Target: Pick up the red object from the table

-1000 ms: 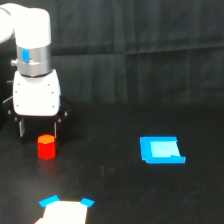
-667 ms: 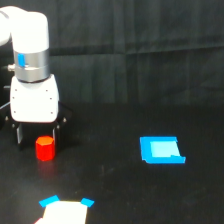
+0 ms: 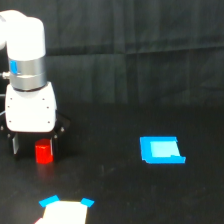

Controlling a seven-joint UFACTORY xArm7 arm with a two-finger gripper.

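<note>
My gripper is to grab the red object by its opposite sides next. Then it can pick the red object up from the table.
The red object [image 3: 44, 152], a small bright red block, stands on the black table [image 3: 115, 190] at the exterior view's left. My gripper [image 3: 35, 147] hangs from the white arm [image 3: 27, 55] directly over it and is open. Its dark fingers [image 3: 15, 146] reach down on either side of the block. The block sits nearer the finger on the exterior view's right. I cannot tell whether either finger touches it.
A flat blue rectangle [image 3: 161, 150] lies on the table toward the exterior view's right. A white sheet with blue corners [image 3: 64, 210] lies at the bottom edge, in front of the gripper. A dark curtain [image 3: 140, 50] hangs behind the table.
The gripper has come down and shifted slightly to the exterior view's left, so its fingers now straddle the red block. The block has shifted slightly to the left and toward the front.
</note>
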